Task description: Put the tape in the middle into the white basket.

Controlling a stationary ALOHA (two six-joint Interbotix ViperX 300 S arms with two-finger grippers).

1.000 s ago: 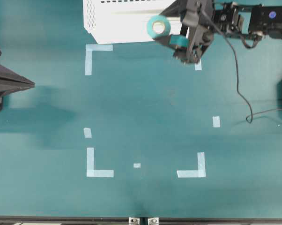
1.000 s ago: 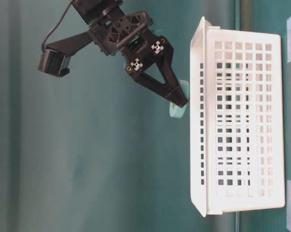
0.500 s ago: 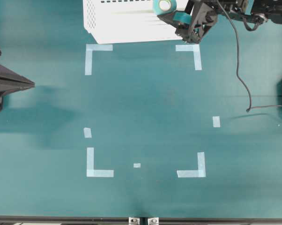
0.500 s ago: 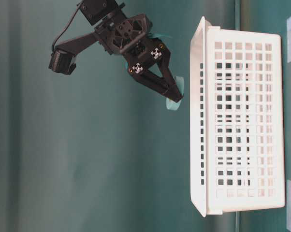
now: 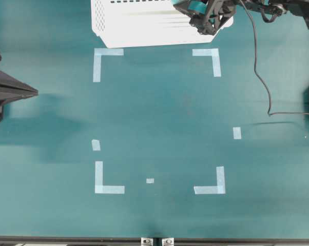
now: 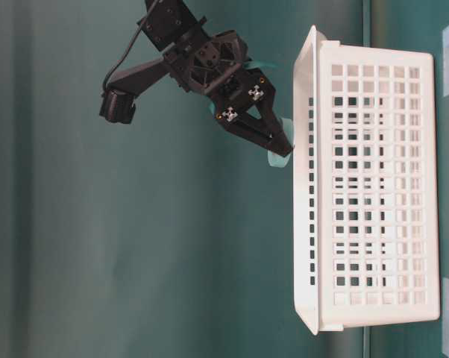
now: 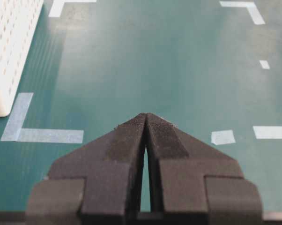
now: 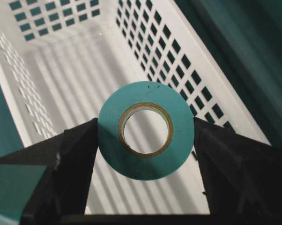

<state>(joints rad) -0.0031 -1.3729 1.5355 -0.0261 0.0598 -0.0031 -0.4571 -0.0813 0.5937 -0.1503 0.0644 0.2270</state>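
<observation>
The robot's right gripper should open, because the teal tape hangs inside the white basket's sides and would drop into the basket.
The tape, a teal roll with a tan core, hangs flat-side toward the right wrist camera, with my right gripper shut on its two sides. Below it lies the slotted floor of the white basket. From overhead the right gripper is over the basket's right end, with a bit of the tape showing. In the table-level view the tape is just at the basket's open rim. My left gripper rests shut and empty at the left edge, also seen as the left gripper.
Pale-blue tape corner marks and short strips outline a square on the teal table. A black cable trails from the right arm down the right side. The basket stands at the far edge, top centre.
The right gripper has carried the tape away from the marked square toward the far edge, and now holds it over the basket's open top. The left arm has stayed still.
</observation>
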